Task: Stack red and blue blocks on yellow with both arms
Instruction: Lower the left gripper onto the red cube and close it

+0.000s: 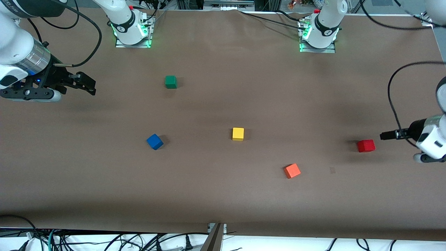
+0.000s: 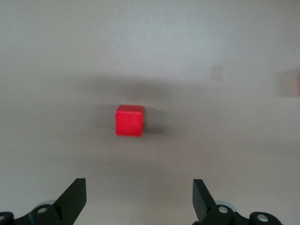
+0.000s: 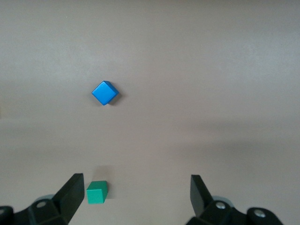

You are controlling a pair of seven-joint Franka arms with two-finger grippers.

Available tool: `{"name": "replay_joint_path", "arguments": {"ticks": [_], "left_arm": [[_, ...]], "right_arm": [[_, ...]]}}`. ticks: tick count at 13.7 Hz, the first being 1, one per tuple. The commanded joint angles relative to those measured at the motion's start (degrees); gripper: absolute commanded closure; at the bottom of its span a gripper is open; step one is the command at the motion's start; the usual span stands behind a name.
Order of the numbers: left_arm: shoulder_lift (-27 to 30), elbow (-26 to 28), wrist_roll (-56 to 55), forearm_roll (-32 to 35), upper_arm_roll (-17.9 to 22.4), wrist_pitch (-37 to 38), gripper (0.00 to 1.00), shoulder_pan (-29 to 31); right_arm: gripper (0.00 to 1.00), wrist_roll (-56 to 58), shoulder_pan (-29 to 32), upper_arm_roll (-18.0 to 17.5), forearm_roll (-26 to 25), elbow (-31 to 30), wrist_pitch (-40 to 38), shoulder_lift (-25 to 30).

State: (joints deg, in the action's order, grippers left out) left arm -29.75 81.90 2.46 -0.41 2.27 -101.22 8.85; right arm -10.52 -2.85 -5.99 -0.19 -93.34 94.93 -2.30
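My left gripper grabs the red cube by its opposite sides next, to stack it on the yellow block.
The yellow cube sits mid-table. The red cube lies toward the left arm's end, and also shows in the left wrist view. The blue cube lies toward the right arm's end, turned at an angle, and also shows in the right wrist view. My left gripper is open and empty, up in the air short of the red cube; its wrist and fingers show in the front view. My right gripper is open and empty, raised over the table's right-arm end, apart from the blue cube.
A green cube lies farther from the front camera than the blue cube, and shows by one right fingertip. An orange cube lies nearer the camera, between the yellow and red cubes. Brown table cover.
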Motion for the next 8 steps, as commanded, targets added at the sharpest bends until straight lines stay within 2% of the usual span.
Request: {"name": "replay_joint_path", "arguments": {"ticks": [1,5,8], "left_arm": [[-2.3,3.8,0.5,-0.4,-0.2,-7.3,0.0,1.2],[-3.2,12.5,0.7,0.1,-0.2,-20.2,0.0,1.8],[-5.5,14.5,4.3,0.0,-0.3,-25.9,0.0,1.9]], "right_arm": [[0.0,0.6,0.8,-0.7,0.2,-0.6,0.2,0.9],[0.0,0.6,0.8,-0.7,0.2,-0.6,0.2,0.9],[0.0,0.6,0.8,-0.7,0.2,-0.7,0.2,0.9]]}}
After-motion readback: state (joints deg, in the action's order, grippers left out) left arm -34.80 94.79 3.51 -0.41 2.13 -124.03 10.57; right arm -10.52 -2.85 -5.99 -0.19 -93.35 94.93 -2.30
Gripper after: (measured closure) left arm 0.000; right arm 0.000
